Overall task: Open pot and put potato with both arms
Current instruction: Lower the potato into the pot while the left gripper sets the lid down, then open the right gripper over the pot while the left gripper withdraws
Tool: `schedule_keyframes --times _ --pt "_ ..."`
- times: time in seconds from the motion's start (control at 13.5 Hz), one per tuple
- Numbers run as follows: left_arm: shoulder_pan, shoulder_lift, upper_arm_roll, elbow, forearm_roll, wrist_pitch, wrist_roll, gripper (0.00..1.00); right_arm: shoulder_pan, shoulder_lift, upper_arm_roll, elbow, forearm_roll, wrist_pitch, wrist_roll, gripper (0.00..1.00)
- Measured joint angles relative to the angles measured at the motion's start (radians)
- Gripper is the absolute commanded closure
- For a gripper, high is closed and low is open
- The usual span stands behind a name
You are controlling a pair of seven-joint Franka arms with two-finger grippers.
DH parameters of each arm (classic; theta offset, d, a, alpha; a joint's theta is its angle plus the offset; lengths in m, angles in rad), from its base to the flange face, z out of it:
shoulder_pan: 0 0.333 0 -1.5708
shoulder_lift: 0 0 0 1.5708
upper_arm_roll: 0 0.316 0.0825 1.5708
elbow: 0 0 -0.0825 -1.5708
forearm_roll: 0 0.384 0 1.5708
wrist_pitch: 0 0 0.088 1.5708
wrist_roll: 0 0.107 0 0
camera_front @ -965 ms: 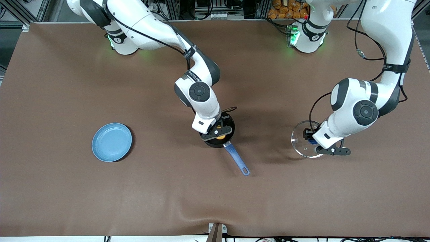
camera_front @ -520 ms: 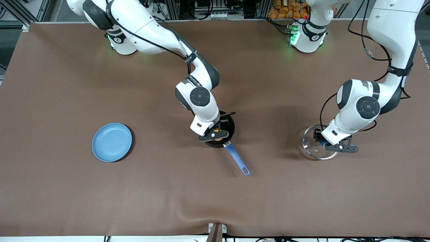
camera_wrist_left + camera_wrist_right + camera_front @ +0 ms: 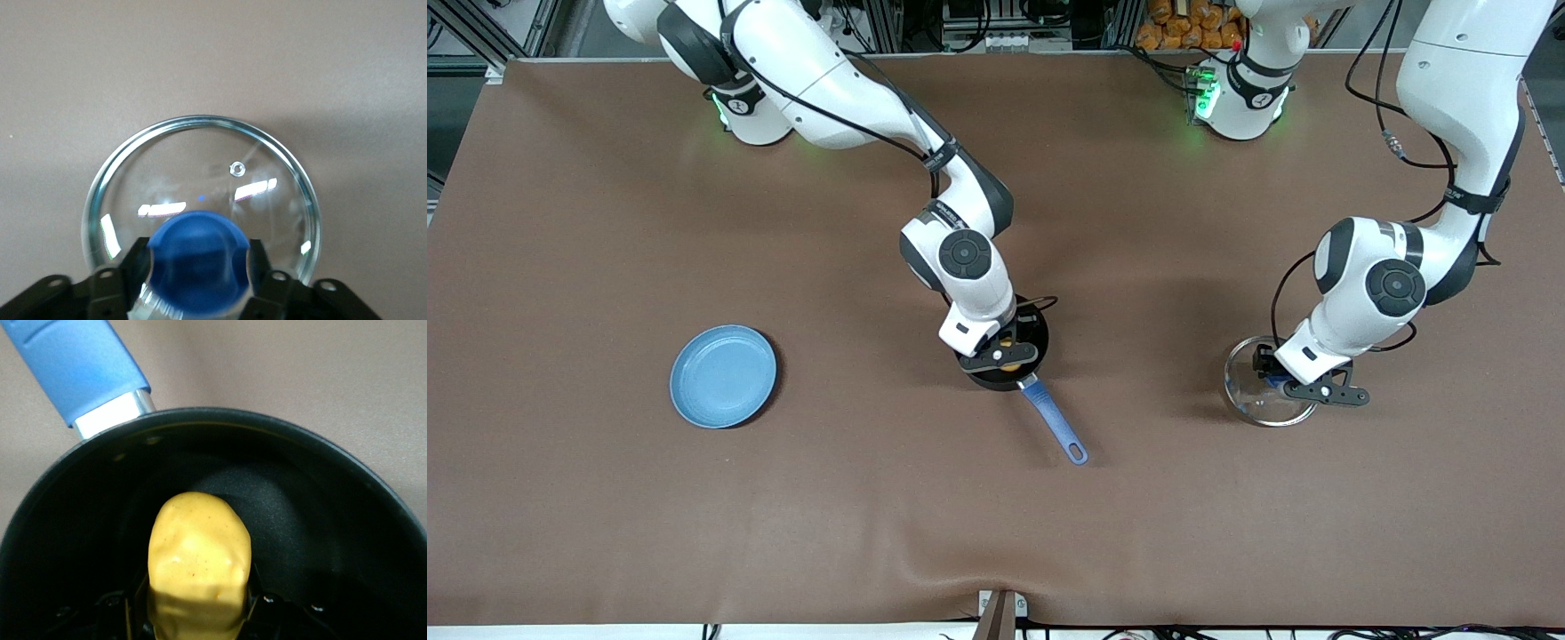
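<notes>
The yellow potato is low inside the black pot in the right wrist view, so it is ready for my right gripper to let go of it.
The black pot (image 3: 1033,345) with its long blue handle (image 3: 1055,420) stands open mid-table. My right gripper (image 3: 1003,352) is inside its mouth, shut on the yellow potato (image 3: 1009,363). In the right wrist view the potato (image 3: 199,561) hangs between the jaws over the pot's dark floor (image 3: 293,520). My left gripper (image 3: 1272,375) is shut on the blue knob (image 3: 199,257) of the glass lid (image 3: 1249,400), low at the tabletop toward the left arm's end. In the left wrist view the lid (image 3: 200,153) shows over bare brown table.
A flat light-blue plate (image 3: 723,375) lies toward the right arm's end of the table. The brown cloth (image 3: 871,533) has a slight ridge near the front edge.
My left gripper carried the lid away from the pot toward the left arm's end, then settled it lower. My right gripper sank slightly into the pot with the potato.
</notes>
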Motion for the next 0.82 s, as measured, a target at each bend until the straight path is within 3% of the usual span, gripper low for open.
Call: schedule_keyframes --times 0.07,0.15,0.22,0.3,0.59,0.82 --pt "0.0 -0.002 -0.001 0.006 0.0 0.0 0.0 0.0 0.0 0.0 0.0 0.0 -0.001 0.0 0.0 1.0" --pt "0.0 -0.004 -0.002 0.012 0.0 0.001 -0.002 0.0 0.0 0.0 0.0 0.0 -0.001 0.0 0.0 0.75" --pt "0.0 -0.008 -0.003 0.018 0.0 0.001 -0.006 0.0 0.0 0.0 0.0 0.0 -0.001 0.0 0.0 0.28" --pt "0.0 -0.013 -0.005 0.025 0.0 0.002 -0.011 0.0 0.0 0.0 0.0 0.0 -0.001 0.0 0.001 0.0" --pt "0.0 -0.066 -0.034 0.044 -0.013 -0.019 -0.026 0.0 0.0 0.011 -0.003 0.0 -0.001 0.015 0.003 0.0" --pt "-0.001 -0.126 -0.065 0.14 -0.105 -0.233 -0.03 0.0 -0.002 0.009 -0.01 0.018 -0.003 0.02 0.002 0.0"
